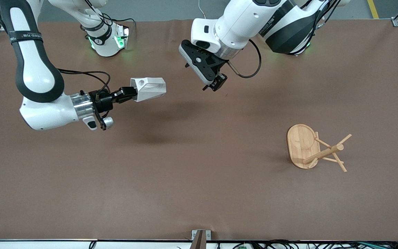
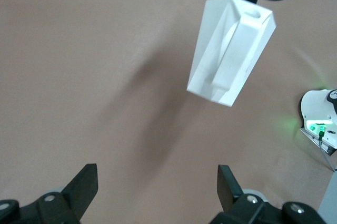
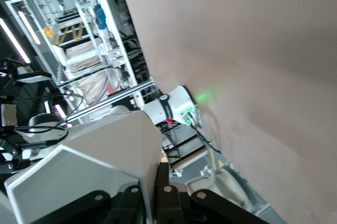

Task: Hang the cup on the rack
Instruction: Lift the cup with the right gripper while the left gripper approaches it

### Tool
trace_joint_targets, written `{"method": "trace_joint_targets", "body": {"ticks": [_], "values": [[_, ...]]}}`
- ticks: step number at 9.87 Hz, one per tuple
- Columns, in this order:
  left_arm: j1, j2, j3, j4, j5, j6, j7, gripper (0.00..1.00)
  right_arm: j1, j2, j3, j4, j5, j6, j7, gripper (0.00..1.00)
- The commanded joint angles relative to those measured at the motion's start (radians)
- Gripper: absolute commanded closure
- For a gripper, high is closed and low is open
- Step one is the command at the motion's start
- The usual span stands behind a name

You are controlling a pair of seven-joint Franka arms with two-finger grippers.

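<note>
I need to grab the cup's loose end (image 1: 159, 88) with my left gripper next, because my right gripper stays closed on the cup's side at one end of the cup. Then I can hang the cup.
The white faceted cup (image 1: 149, 89) hangs in the air over the table toward the right arm's end, held sideways. My right gripper (image 1: 130, 92) is shut on the cup's wall (image 3: 105, 166). In the left wrist view the cup (image 2: 231, 50) shows with its blocky handle facing the camera. My left gripper (image 1: 216, 83) hangs open and empty over the middle of the table, its fingertips (image 2: 87, 179) spread wide. The bamboo rack (image 1: 314, 148) stands upright toward the left arm's end, oval base flat on the table and pegs pointing outward.
The brown table mat (image 1: 199, 193) covers the whole surface. Both arm bases (image 1: 107, 41) stand along the edge farthest from the front camera. A small bracket (image 1: 200, 238) sits at the table's nearest edge.
</note>
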Motion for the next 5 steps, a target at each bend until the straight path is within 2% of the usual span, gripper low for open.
{"method": "trace_joint_targets", "body": {"ticks": [1,3,5], "values": [[-0.043,0.044,-0.001,-0.001,-0.011,0.034,0.017,0.00,-0.005,-0.021,0.033,-0.052,0.077,-0.010,-0.038,1.00],[-0.073,0.058,0.001,-0.001,-0.002,0.078,0.020,0.00,-0.002,-0.021,0.059,-0.067,0.136,-0.005,-0.040,1.00],[-0.096,0.067,0.001,-0.003,-0.004,0.094,0.020,0.00,-0.005,-0.025,0.073,-0.067,0.137,-0.007,-0.038,1.00]]}}
